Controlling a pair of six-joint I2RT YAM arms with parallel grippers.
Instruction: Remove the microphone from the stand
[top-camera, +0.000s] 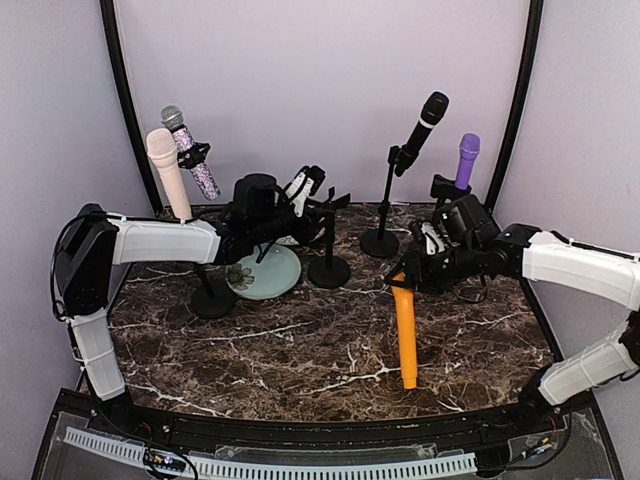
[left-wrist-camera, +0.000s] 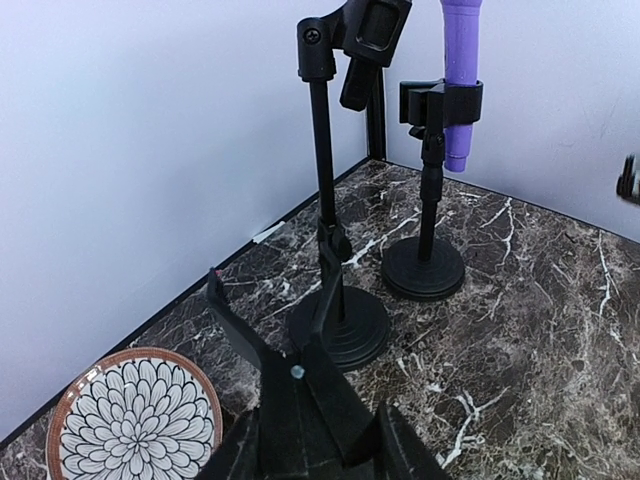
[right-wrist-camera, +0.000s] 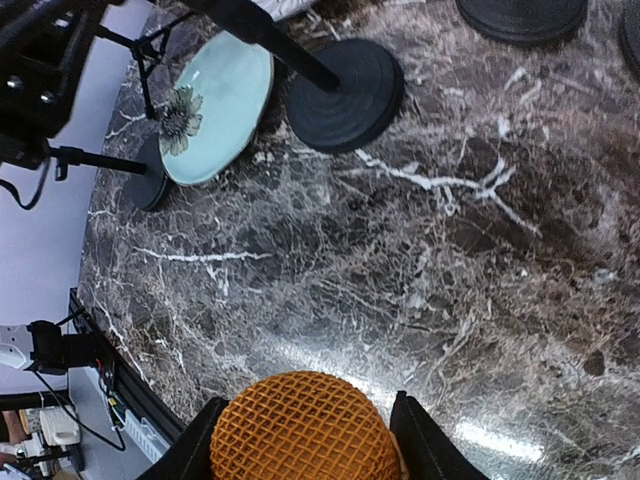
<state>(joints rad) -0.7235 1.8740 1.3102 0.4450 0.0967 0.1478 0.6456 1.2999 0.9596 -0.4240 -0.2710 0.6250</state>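
Note:
The orange mesh head hangs well above the table and the microphone would fall onto it if released now, so my right gripper should first lower the microphone about 13 cm and move it about 3 cm to the right, then let go.
The orange microphone is out of its stand, and my right gripper is shut on it near its head. Its handle points down toward the near edge of the table. The right wrist view shows the orange mesh head filling the gap in the right gripper. The empty black stand is at mid-table. My left gripper is shut on its top clip. The left wrist view shows the forked black clip rising from between the jaws of the left gripper.
Other stands carry a pink microphone, a glittery one, a black one and a purple one. A teal plate lies left of the empty stand. A flower-patterned plate lies below the left wrist.

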